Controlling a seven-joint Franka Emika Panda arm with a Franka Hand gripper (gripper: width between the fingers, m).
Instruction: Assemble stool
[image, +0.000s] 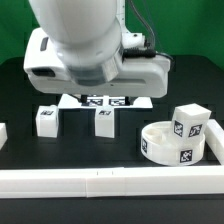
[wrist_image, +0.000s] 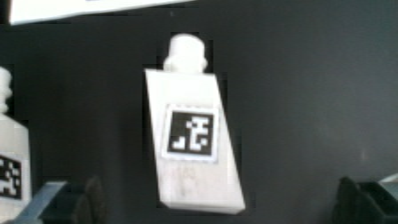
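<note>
My gripper's fingers hang wide above the tagged leg (wrist_image: 199, 185), so it is too early to close on the leg. My gripper comes down first.
The round white seat (image: 165, 150) lies at the exterior view's right, with one white leg (image: 188, 122) resting on it. Two more tagged legs lie on the black table: one at the left (image: 46, 120) and one in the middle (image: 104, 121). In the wrist view one leg (wrist_image: 192, 130) lies lengthwise with its tag facing up, its peg end pointing away from the fingers. A second leg (wrist_image: 9, 140) shows at the picture's edge. My gripper (wrist_image: 217, 205) is open above the tagged leg, its fingers (wrist_image: 63, 200) wide apart on either side and holding nothing. In the exterior view the fingertips show just below the arm's body.
The marker board (image: 105, 100) lies behind the two legs, under the arm, and its corner shows in the wrist view (wrist_image: 89, 10). Long white rails (image: 110, 180) run along the front of the table, and a short piece (image: 3, 132) sits at the left edge.
</note>
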